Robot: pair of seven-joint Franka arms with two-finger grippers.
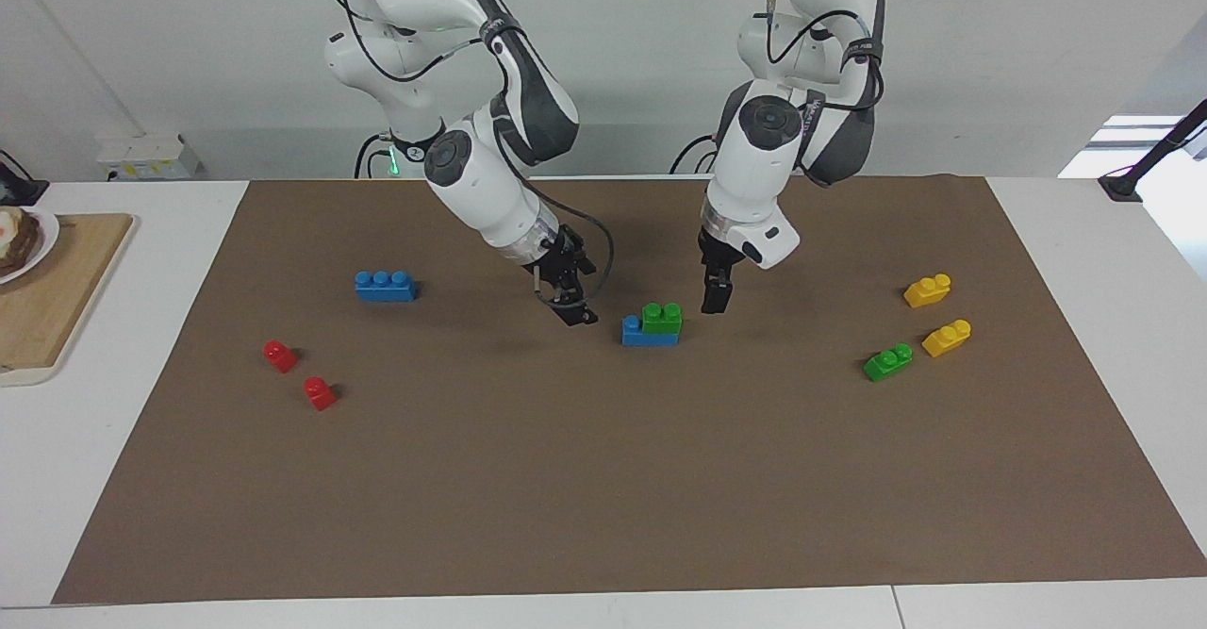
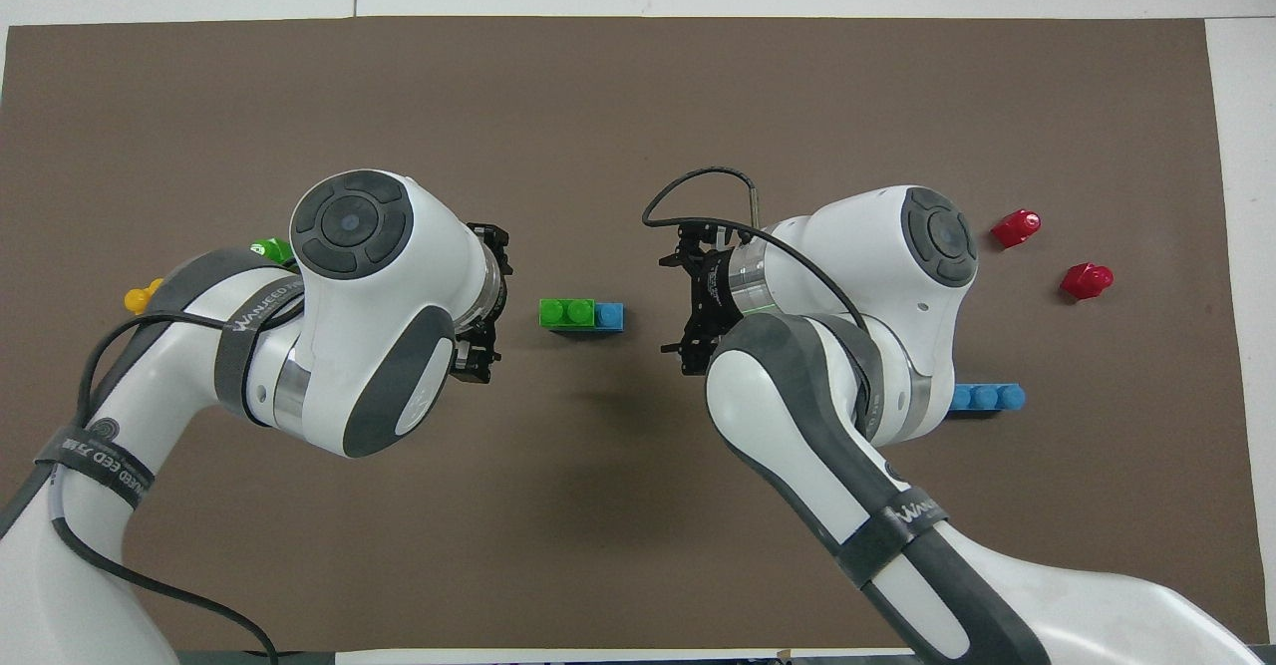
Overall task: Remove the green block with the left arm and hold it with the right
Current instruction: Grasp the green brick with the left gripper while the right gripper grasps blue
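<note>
The right gripper takes hold of the blue brick by its exposed end (image 2: 610, 316) next, to hold the stack while the green block (image 2: 565, 313) comes off.
A green block (image 1: 662, 317) with two studs sits stacked on a blue brick (image 1: 646, 334) in the middle of the brown mat; from overhead the green block (image 2: 565, 313) covers all of the blue brick (image 2: 609, 316) but one stud. My left gripper (image 1: 714, 299) hangs open just off the mat beside the stack, toward the left arm's end, apart from it. My right gripper (image 1: 575, 313) hangs open at the stack's other end, also apart. Overhead, the left gripper (image 2: 488, 308) and right gripper (image 2: 686, 303) flank the stack, both with nothing between the fingers.
A second green brick (image 1: 888, 362) and two yellow bricks (image 1: 928, 290) (image 1: 947, 338) lie toward the left arm's end. A lone blue brick (image 1: 385, 286) and two red pieces (image 1: 280, 355) (image 1: 320, 392) lie toward the right arm's end. A wooden board (image 1: 57, 289) sits off the mat.
</note>
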